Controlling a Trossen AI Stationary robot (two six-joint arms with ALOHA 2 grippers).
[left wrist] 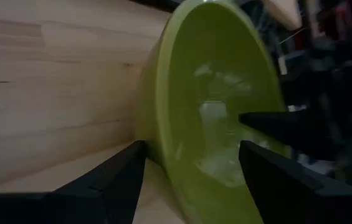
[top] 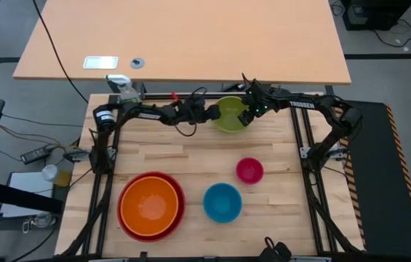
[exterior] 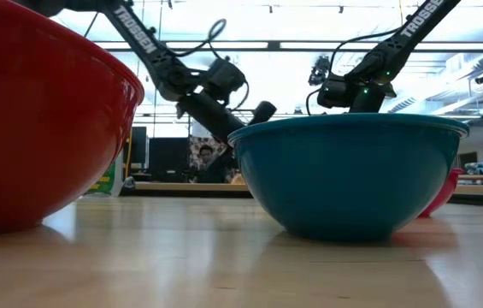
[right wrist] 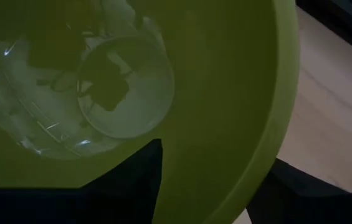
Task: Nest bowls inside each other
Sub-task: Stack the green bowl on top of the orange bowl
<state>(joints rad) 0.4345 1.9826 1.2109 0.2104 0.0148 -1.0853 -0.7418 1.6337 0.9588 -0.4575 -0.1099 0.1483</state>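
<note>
My left gripper grabs the lime green bowl by its rim next, so that this bowl nests into the orange bowl.
The lime green bowl stands on its base at the middle of the table's far edge. My left gripper is open at its left side, with one finger outside and one inside the rim, and no touch shows. My right gripper is open over the bowl's right rim. The orange bowl sits inside the red bowl at the near left. The blue bowl and the pink bowl stand apart to their right. My right gripper slants down from above with the green bowl's right rim between its fingers. One finger is inside the bowl and one outside. I cannot tell whether either touches the wall. The bowl stays on the table.
A spray bottle stands at the table's far left corner. Bare wood lies between the green bowl and the near bowls. Dark frame rails run along the table's left and right sides.
</note>
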